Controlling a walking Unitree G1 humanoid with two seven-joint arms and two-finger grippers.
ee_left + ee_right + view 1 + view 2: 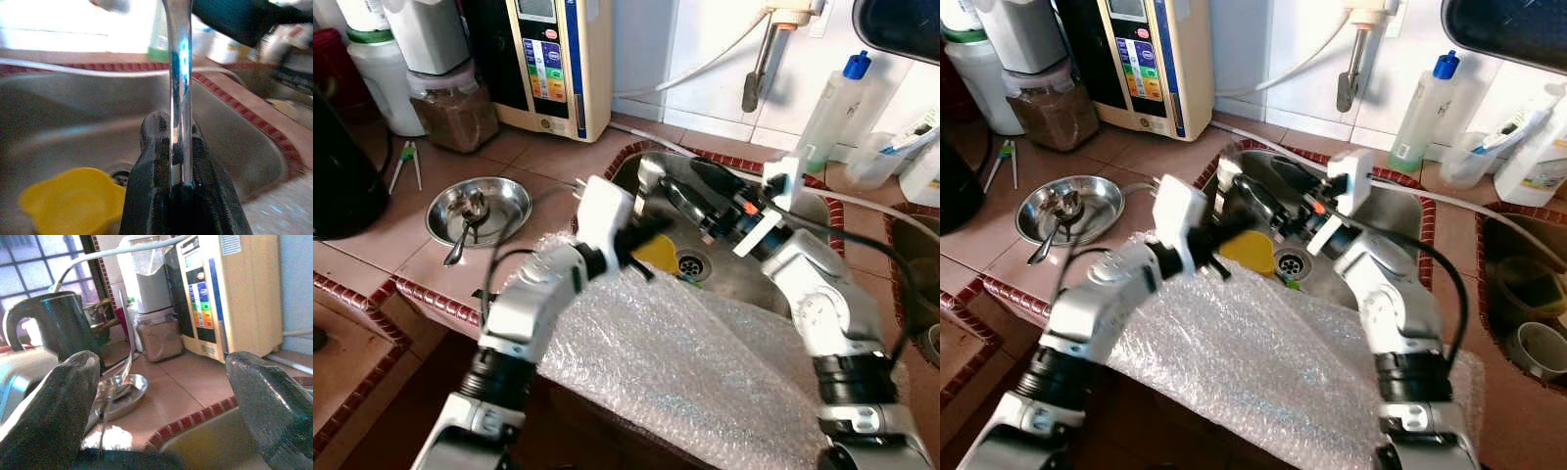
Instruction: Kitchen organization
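My left gripper's fingers are covering the utensil's lower part and only its upper end [649, 176] stands free, so my right gripper will grab the utensil there next.
My left gripper [641, 238] is shut on a shiny metal utensil [178, 73], whose handle rises from between its fingers at the sink's near left edge. Its upper end [649, 176] shows over the steel sink [803, 211]. Just beyond it, my right gripper [690, 191] hangs open over the sink with nothing between its fingers [54, 401]. A yellow cup-like piece [658, 253] lies by the drain [693, 262]. On the tiled counter to the left, a steel bowl [504, 201] holds a few spoons.
Bubble wrap [705, 362] covers the counter's front edge below both arms. A water purifier [553, 59], a jar of brown powder [455, 108] and a black kettle [337, 166] stand at the left. A blue-capped bottle [832, 108] and a second basin [915, 274] are at the right.
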